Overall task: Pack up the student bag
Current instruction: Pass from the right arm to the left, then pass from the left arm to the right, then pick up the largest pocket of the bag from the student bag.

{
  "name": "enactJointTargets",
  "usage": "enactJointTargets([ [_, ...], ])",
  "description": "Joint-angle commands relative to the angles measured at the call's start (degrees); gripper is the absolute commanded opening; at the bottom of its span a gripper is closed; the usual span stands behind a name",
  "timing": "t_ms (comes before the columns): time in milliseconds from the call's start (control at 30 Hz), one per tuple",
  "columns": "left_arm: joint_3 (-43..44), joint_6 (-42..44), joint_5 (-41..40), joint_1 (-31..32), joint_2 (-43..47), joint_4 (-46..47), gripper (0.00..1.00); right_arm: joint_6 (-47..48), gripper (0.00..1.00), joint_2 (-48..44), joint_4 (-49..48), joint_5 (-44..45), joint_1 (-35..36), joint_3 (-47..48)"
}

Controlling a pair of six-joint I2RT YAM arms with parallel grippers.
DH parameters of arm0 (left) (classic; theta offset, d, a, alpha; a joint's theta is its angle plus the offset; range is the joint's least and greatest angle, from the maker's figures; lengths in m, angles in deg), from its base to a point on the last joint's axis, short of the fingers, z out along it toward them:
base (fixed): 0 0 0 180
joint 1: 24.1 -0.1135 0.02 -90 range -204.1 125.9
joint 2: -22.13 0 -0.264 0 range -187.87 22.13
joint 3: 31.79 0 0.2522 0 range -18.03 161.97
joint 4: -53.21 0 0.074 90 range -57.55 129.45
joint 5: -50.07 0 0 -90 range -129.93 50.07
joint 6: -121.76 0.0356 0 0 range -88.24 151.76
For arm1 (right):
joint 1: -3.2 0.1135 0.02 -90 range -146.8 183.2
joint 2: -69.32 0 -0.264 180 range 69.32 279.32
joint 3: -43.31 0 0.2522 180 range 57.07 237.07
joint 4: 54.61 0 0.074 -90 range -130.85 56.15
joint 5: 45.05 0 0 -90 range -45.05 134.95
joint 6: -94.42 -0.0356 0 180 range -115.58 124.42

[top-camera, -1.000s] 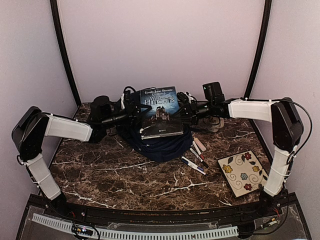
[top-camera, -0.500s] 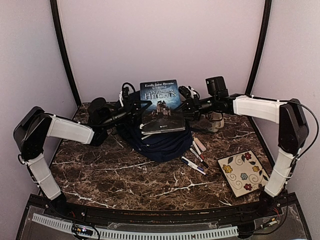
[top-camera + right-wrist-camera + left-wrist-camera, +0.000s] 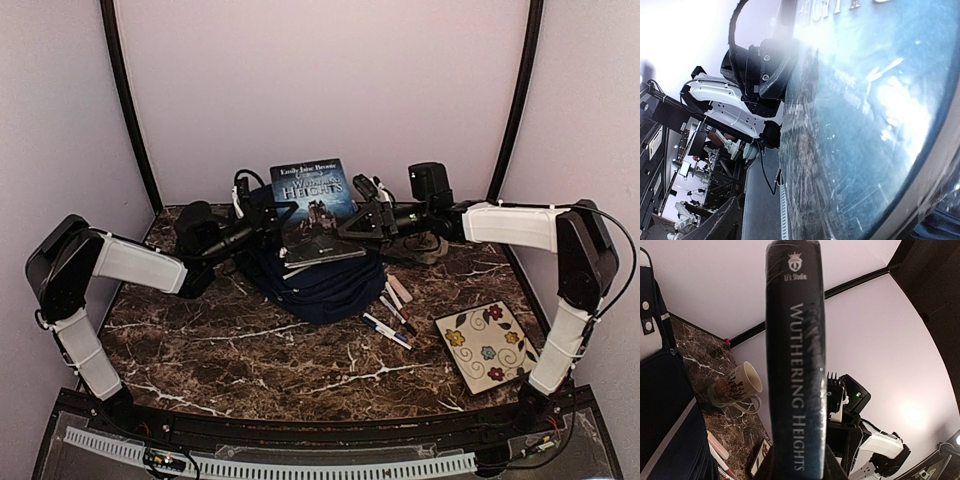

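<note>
The book's loose edge (image 3: 354,209) (image 3: 918,196) is between the open fingers of my right gripper. My right gripper should close on the book's edge, because closing now would hold it.
The student bag (image 3: 322,286) lies as a crumpled navy heap at the back middle of the table; its side fills the left of the left wrist view (image 3: 665,420). Above it a blue book, "Wuthering Heights" (image 3: 313,192), stands tilted up with its cover facing the camera. My left gripper (image 3: 279,213) is shut on its left edge, and the spine (image 3: 796,365) runs up between the fingers. My right gripper (image 3: 353,223) stands open at the book's right edge. The glossy cover (image 3: 865,115) fills the right half of the right wrist view, with my other arm and the room to the left.
Several markers (image 3: 395,310) lie right of the bag. A flowered square plate (image 3: 487,345) sits at the front right. A patterned mug (image 3: 736,385) stands behind the right arm, near the back wall. Side walls close in on both sides.
The book has been raised and tipped more upright toward the back wall. My right gripper has opened and let go of the book's right edge; the left one still grips it.
</note>
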State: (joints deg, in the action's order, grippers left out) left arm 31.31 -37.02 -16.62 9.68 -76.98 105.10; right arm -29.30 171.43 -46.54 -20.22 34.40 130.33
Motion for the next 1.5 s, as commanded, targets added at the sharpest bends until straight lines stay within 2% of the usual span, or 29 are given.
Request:
enactJointTargets([
  [0,0.15,-0.46,-0.72,0.61,4.77,10.20,0.00,0.71,0.71,-1.88,-5.12,-1.99,0.29,-0.46],
  [67,0.23,-0.56,-0.56,0.66,4.67,10.12,0.00,-1.22,0.65,-1.78,-7.38,-2.51,0.09,-0.92],
  [200,0.32,-0.56,-0.06,0.76,4.19,9.53,0.00,-9.26,0.43,-1.39,-15.88,-3.58,-0.81,-2.75],
  [233,0.32,-0.37,0.05,0.76,4.11,9.20,0.00,-10.96,0.35,-1.32,-18.28,-3.63,-1.22,-3.15],
  [300,0.31,0.38,0.43,0.76,4.08,8.22,0.02,-12.28,0.25,-1.36,-19.50,-3.72,-1.83,-3.45],
  [333,0.35,0.90,0.69,0.76,4.09,7.30,0.07,-12.33,0.22,-1.54,-19.46,-3.74,-2.18,-3.47],
  [400,0.67,2.61,1.22,0.76,4.09,4.29,0.27,-11.69,0.16,-2.16,-18.78,-3.59,-2.92,-3.47],
  [467,1.39,5.45,1.58,0.77,4.63,-1.13,0.41,-7.25,0.11,-3.61,-13.19,-2.75,-3.95,-2.26],
  [533,2.71,9.39,1.85,0.82,5.34,-8.69,0.50,-0.18,0.10,-5.31,-4.44,-1.20,-5.24,0.05],
  [600,4.93,15.00,1.54,0.97,5.94,-18.21,0.54,7.06,0.07,-7.24,4.20,2.04,-6.93,2.53],
  [667,7.41,20.43,0.41,1.11,6.50,-26.44,0.54,13.69,0.05,-9.26,11.69,4.97,-9.61,4.61],
  [800,15.28,33.30,-3.43,4.05,5.34,-43.90,0.54,20.23,0.02,-13.49,18.37,8.33,-15.48,4.92],
  [933,27.53,48.94,-10.51,8.78,-0.50,-63.85,0.51,26.79,0.00,-16.66,25.22,11.03,-20.60,4.97],
  [1000,33.31,55.54,-13.26,11.21,-3.94,-70.82,0.48,29.71,0.00,-18.01,28.47,11.86,-22.56,5.10],
  [1100,39.75,60.53,-14.51,13.81,-8.73,-77.00,0.41,32.16,0.00,-20.65,31.04,12.99,-24.76,3.95],
  [1300,49.67,64.85,-16.91,16.51,-18.02,-84.29,0.46,34.14,0.00,-23.82,33.93,13.70,-28.17,1.39],
  [1467,55.94,66.39,-18.59,16.67,-24.94,-88.38,0.45,33.86,0.00,-25.21,33.35,13.80,-28.99,-0.18],
])
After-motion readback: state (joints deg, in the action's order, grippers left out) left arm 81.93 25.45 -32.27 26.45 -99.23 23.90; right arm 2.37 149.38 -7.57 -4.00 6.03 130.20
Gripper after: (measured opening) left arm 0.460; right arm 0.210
